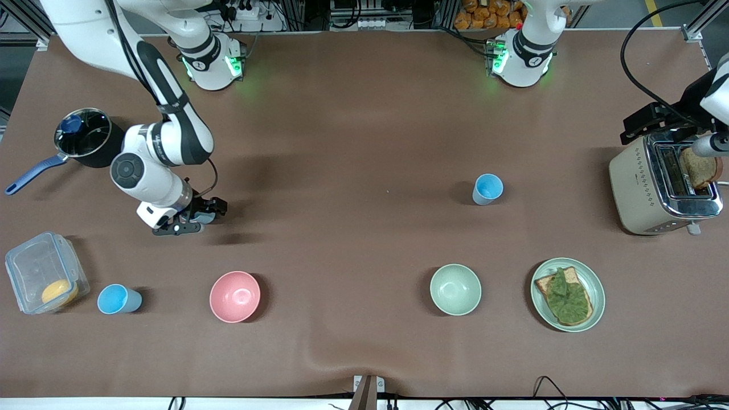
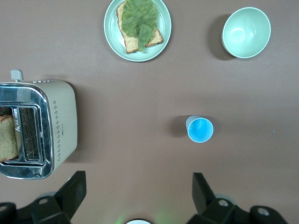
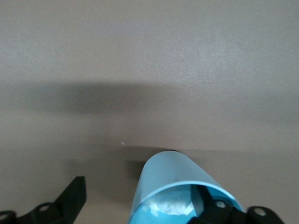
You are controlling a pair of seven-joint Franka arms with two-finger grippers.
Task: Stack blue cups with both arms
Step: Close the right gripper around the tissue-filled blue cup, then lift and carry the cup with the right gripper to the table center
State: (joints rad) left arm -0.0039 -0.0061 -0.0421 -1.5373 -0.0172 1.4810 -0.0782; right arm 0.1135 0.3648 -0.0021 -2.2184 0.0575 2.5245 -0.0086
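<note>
Both fingers of my right gripper reach past the rim (image 3: 187,182) of the pale-blue cup, on either side of its side (image 3: 144,185), so it is time to close on the cup now.
One pale-blue cup (image 1: 488,189) stands upright toward the left arm's end of the table; it also shows in the left wrist view (image 2: 200,129). The other pale-blue cup (image 3: 173,177), with a white wad (image 3: 170,205) inside, is at my right gripper (image 3: 140,200). That gripper is open, with one finger (image 3: 208,207) inside the cup's mouth and the other well clear. In the front view the right gripper (image 1: 191,219) is low over the table and hides this cup. My left gripper (image 2: 138,196) (image 1: 643,125) is open and empty, high up near the toaster.
A brighter blue cup (image 1: 118,299) stands beside a clear container (image 1: 42,273). A pot (image 1: 85,136), a pink bowl (image 1: 234,296), a green bowl (image 1: 455,289), a plate with toast and lettuce (image 1: 592,279) and a toaster (image 1: 638,188) with bread also stand on the table.
</note>
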